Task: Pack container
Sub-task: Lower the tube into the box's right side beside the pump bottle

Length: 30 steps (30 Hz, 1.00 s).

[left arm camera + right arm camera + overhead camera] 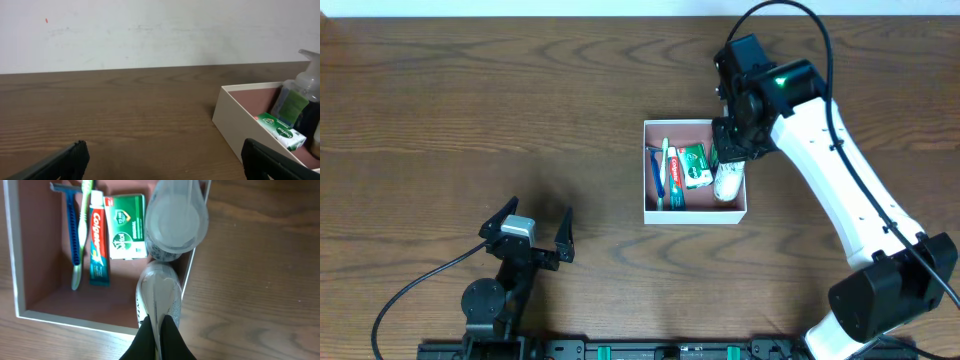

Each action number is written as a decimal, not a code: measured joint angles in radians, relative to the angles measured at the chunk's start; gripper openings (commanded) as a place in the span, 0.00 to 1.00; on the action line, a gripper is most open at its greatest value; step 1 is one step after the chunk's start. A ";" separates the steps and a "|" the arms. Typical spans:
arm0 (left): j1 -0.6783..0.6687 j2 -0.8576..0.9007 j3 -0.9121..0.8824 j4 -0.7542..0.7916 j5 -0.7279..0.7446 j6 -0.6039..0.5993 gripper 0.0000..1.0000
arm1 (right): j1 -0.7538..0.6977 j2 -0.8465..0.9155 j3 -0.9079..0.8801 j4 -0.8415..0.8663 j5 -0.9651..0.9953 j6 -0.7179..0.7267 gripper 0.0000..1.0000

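The white tube's lower end (725,189) (159,277) reaches down to the container's bottom. My right gripper should open, because the tube would rest inside if I let go.
The container (695,215) is a shallow square box with white walls and a pink-brown inside, at the table's middle right. In it lie a blue razor (72,227), a toothbrush (81,240), a red and green toothpaste tube (99,242) and a green packet (127,226). A clear bottle (175,222) stands at its right wall. My right gripper (159,325) is shut on the crimped end of a white tube (157,292) that hangs into the container's right front corner. My left gripper (535,235) is open and empty, raised at the front left.
The left wrist view shows the container's white wall (235,122) to the right of my open left fingers (167,160), with the green packet (280,131) and the bottle (300,95) inside. A pale wall stands behind the wooden table (470,100).
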 measured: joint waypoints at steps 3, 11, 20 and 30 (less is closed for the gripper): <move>0.000 0.000 0.000 0.000 0.000 0.000 0.98 | 0.000 -0.002 -0.008 0.018 0.000 0.004 0.01; 0.000 0.000 0.000 0.000 0.000 0.000 0.98 | 0.000 -0.002 -0.010 0.023 0.000 0.009 0.07; 0.000 0.000 0.000 0.000 0.000 0.000 0.98 | 0.000 -0.002 -0.028 0.034 0.007 0.016 0.24; 0.000 0.000 0.000 0.000 0.000 0.000 0.98 | 0.000 -0.002 -0.028 0.036 0.008 0.017 0.29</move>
